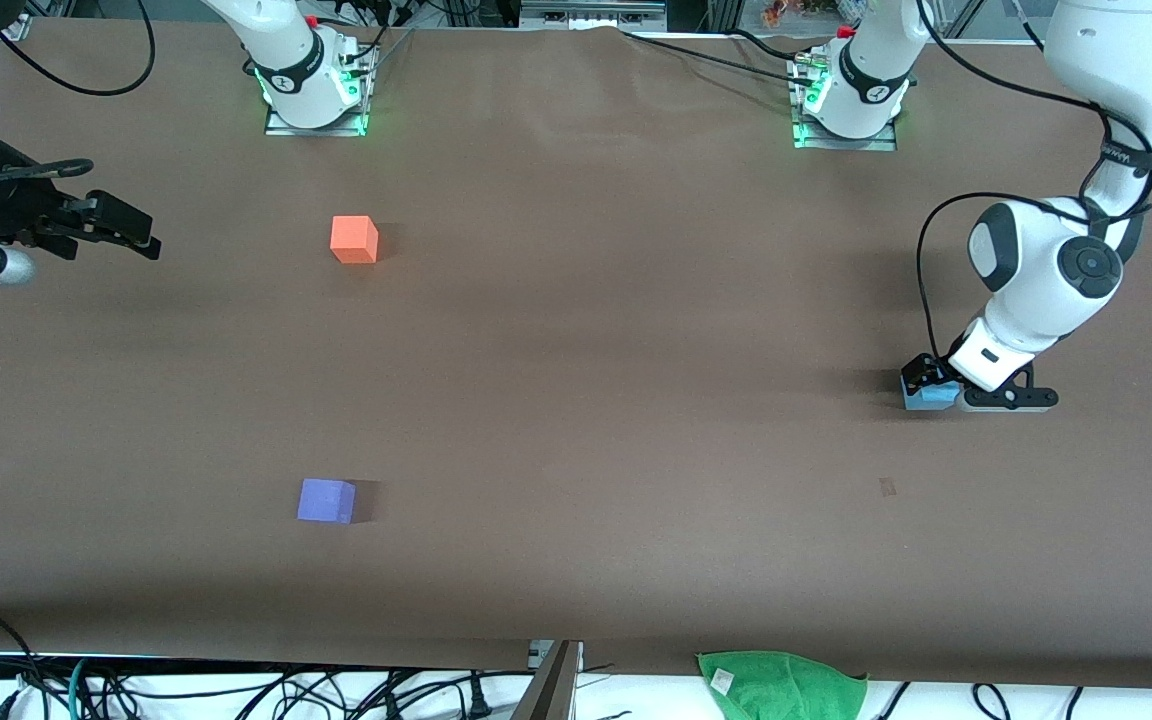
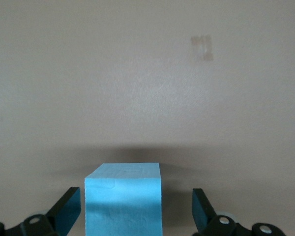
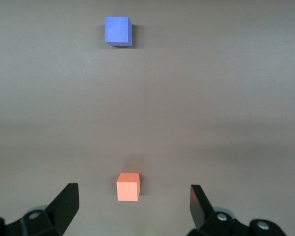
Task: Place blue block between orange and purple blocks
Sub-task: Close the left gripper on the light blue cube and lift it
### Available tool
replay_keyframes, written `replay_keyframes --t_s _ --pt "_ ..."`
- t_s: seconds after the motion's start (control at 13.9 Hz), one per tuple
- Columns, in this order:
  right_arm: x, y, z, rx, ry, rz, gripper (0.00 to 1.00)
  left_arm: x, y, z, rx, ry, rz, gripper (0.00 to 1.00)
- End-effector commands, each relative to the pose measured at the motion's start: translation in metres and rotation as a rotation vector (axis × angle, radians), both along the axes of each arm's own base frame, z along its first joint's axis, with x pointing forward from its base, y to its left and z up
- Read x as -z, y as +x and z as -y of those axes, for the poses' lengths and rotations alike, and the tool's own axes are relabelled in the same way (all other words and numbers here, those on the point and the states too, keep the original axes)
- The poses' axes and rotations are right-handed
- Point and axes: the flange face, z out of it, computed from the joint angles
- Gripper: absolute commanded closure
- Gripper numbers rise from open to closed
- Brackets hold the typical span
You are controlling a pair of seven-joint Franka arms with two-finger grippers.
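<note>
My left gripper should move lower before it closes on the blue block. Its fingers are above the tabletop near the blue block's top (image 1: 930,398) (image 2: 123,206).
The sky-blue block (image 1: 933,395) sits on the brown table toward the left arm's end. My left gripper (image 1: 929,383) is down at the table with its open fingers on either side of it. In the left wrist view the block (image 2: 124,201) stands between the left gripper's (image 2: 135,202) fingers; one finger is close to it and a clear gap shows at the other. The orange block (image 1: 354,240) and the purple block (image 1: 326,500) sit toward the right arm's end, the purple one nearer the camera. My right gripper (image 1: 126,232) waits open in the air at that end and sees the orange block (image 3: 128,187) and the purple block (image 3: 118,31).
A green cloth (image 1: 781,685) lies off the table's near edge. A small pale mark (image 1: 887,487) is on the table nearer the camera than the blue block, and also shows in the left wrist view (image 2: 202,47). Cables hang along the near edge.
</note>
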Motion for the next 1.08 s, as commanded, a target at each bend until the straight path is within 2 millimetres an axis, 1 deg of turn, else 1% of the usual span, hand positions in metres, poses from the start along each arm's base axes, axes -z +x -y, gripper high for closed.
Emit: replay_keyframes --t_s 0.0,0.22,0.29,0.43,0.51,0.58,0.65,0.72,0.87,0.94,1.01 --pt "-0.004 0.000 0.002 0.002 0.016 0.000 0.00 0.009 0.002 -0.002 0.021 0.004 -0.006 0.00" --pt "-0.004 0.000 0.003 0.007 0.016 0.002 0.00 0.024 -0.002 -0.003 0.020 0.001 -0.033 0.00" --pt "-0.004 0.001 0.003 0.007 0.016 0.005 0.00 0.026 -0.002 -0.003 0.020 0.001 -0.038 0.20" --pt "-0.004 0.001 0.003 0.007 0.016 0.003 0.00 0.030 -0.004 -0.002 0.020 -0.001 -0.048 0.81" --pt "-0.004 0.001 0.003 0.007 0.016 0.003 0.00 0.031 -0.004 -0.002 0.023 -0.001 -0.050 0.96" --pt "-0.005 0.000 0.003 0.005 0.016 0.006 0.00 0.027 -0.001 -0.003 0.023 0.001 -0.044 1.00" --pt "-0.004 0.001 0.002 0.005 0.018 0.006 0.00 0.020 0.003 -0.003 0.020 0.002 -0.032 1.00" --pt "-0.004 0.001 0.000 0.001 0.018 0.008 0.00 0.008 0.007 -0.003 0.023 0.005 -0.009 1.00" --pt "-0.004 0.001 -0.002 -0.001 0.018 0.008 0.00 -0.021 0.018 0.005 0.042 0.006 -0.004 0.99" --pt "-0.004 0.001 -0.002 -0.001 0.018 0.008 0.00 -0.035 0.023 0.012 0.051 0.001 -0.049 0.99" --pt "-0.005 0.000 -0.002 -0.001 0.018 0.009 0.00 -0.055 0.033 0.024 0.069 -0.004 -0.087 0.99"
